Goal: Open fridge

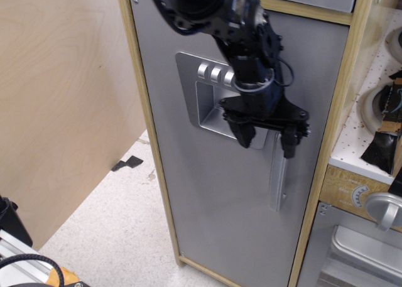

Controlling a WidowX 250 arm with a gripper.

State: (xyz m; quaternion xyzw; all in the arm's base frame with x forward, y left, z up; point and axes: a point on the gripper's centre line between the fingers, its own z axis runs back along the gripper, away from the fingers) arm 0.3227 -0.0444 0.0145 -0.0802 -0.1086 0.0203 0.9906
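The silver curved handle should be grabbed next by its top end (277,139) with my gripper, so the fridge door can swing open.
The fridge fills the middle of the view, with a matte grey door (213,224) in a light wood frame (326,142). Its recessed silver dispenser panel (202,105) is partly covered by my black arm. The silver vertical handle (277,183) runs down the door's right side, and its top is hidden behind my gripper. My gripper (266,138) points downward and is open. Its left finger hangs over the panel's lower right corner. Its right finger (290,142) overlaps the top of the handle. The door looks closed.
A shorter grey oven (361,252) with a round silver knob (384,210) stands at the lower right. A white speckled stovetop (367,136) with round burners and dark items is above it. A big plywood panel (63,111) stands on the left over speckled floor (119,237).
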